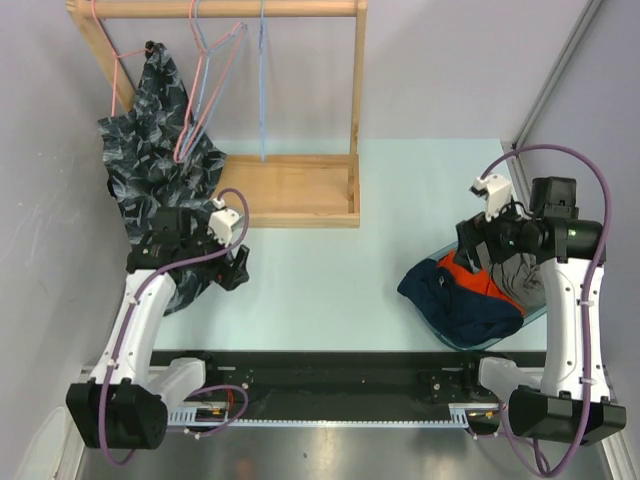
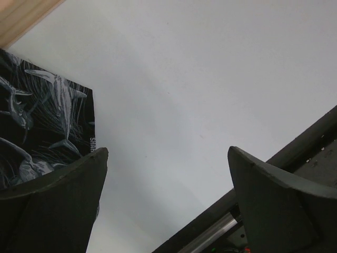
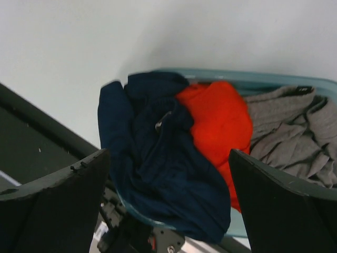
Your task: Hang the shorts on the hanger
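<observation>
I will next grab the navy-blue shorts (image 1: 452,298) with my right gripper by the bunched fabric near the small pale tag. That leaves the waistband edge of the shorts free for my left gripper.
The navy-blue shorts (image 1: 452,298) lie crumpled at the left end of a pale teal bin (image 1: 533,313) at the table's right front. In the right wrist view the shorts (image 3: 163,163) hang over the bin's rim (image 3: 237,76). My right gripper (image 1: 470,250) is open and empty just above and behind the bin, with the shorts between its jaws in its own view (image 3: 168,195). The light-blue hanger (image 1: 263,90) hangs edge-on from the wooden rail at the back. My left gripper (image 1: 235,268) is open and empty over the table at the left (image 2: 168,179).
An orange garment (image 1: 478,277) and a grey garment (image 1: 515,275) lie in the bin beside the shorts. A dark shark-print garment (image 1: 150,160) and pink hangers (image 1: 205,90) hang on the wooden rack (image 1: 300,190), close to my left arm.
</observation>
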`<state>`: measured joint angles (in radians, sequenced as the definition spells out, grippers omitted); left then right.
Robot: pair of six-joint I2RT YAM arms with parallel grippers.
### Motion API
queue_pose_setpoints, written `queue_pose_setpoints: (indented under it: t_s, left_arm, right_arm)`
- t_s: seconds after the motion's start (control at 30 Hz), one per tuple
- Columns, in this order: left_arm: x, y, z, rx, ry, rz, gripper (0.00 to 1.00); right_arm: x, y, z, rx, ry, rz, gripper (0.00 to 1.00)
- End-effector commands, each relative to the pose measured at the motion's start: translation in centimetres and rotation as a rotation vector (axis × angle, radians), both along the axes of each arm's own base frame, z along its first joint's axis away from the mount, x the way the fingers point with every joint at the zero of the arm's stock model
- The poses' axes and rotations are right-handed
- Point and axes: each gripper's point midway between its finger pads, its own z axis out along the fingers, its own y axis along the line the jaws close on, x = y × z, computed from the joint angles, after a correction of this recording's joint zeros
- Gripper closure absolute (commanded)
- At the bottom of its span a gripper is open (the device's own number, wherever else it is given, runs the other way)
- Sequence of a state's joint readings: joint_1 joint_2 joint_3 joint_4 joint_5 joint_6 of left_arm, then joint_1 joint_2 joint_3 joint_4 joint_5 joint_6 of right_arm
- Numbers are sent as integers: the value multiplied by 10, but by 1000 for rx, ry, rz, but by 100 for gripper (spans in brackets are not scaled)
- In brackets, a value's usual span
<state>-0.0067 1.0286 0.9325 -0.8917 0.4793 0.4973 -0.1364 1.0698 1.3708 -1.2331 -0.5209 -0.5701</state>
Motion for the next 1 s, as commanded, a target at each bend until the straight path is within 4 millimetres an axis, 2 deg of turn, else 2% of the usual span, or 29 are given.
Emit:
queue_pose_setpoints:
  t_s: [0.0, 0.13, 0.17, 0.33, 0.53, 0.63, 0.77, 0.97]
  left_arm:
    - [12, 5, 19, 18, -121, 52, 0]
    - [22, 22, 32, 49, -165, 206, 0]
    - [22, 23, 34, 45, -161, 222, 0]
    - [17, 20, 41, 25, -180, 227, 0]
    - [16, 19, 71, 17, -321, 197, 0]
    - [11, 13, 75, -1, -307, 165, 0]
    - [12, 9, 81, -18, -331, 148, 0]
    - [12, 8, 89, -27, -346, 149, 0]
  right_arm:
    - [-35, -2, -17, -106, 92, 99, 0]
    - [-44, 1, -26, -173, 132, 159, 0]
    - [-46, 7, -29, -183, 144, 196, 0]
    - [-52, 12, -40, -224, 204, 244, 0]
    - [-65, 21, -58, -234, 296, 309, 0]
    - [-69, 22, -71, -262, 328, 327, 1]
    - [-65, 22, -87, -301, 349, 324, 2]
    - [-45, 15, -117, -392, 356, 292, 5]
